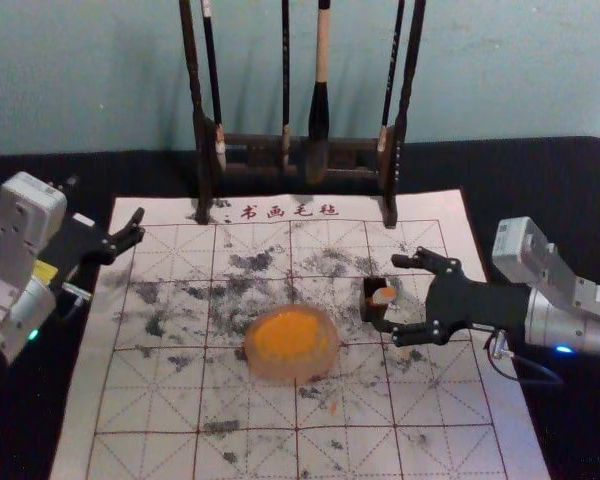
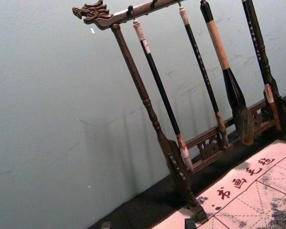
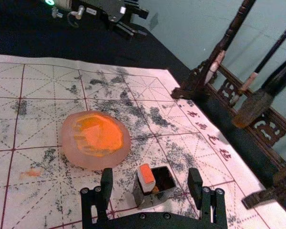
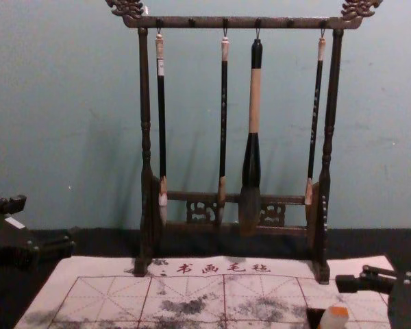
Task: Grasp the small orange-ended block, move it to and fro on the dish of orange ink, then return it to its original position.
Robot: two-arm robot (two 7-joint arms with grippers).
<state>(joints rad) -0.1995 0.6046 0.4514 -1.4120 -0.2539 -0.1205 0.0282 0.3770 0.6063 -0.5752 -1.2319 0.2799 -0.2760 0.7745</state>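
My right gripper grabs the block by its orange-tipped end (image 3: 146, 174) next, to work the small block on the dish (image 3: 96, 138) of orange ink.
My right gripper (image 1: 398, 295) is open, its fingers spread around the near side of a small dark box (image 1: 370, 302) where the orange-ended block (image 1: 384, 296) stands. In the right wrist view the block (image 3: 146, 176) leans at the rim of the dark box (image 3: 163, 180), orange end up, between the spread fingers of my right gripper (image 3: 150, 183) and touching neither. The block (image 4: 335, 316) shows at the chest view's bottom edge. The dish of orange ink (image 1: 291, 343) lies on the mat to the box's left. My left gripper (image 1: 130, 232) is parked at the left.
A wooden rack (image 1: 270, 150) with several hanging brushes (image 4: 254, 103) stands at the back of the ink-stained white mat (image 1: 160, 400). The wall (image 4: 68, 137) rises behind it. Black cloth (image 1: 555, 190) surrounds the mat.
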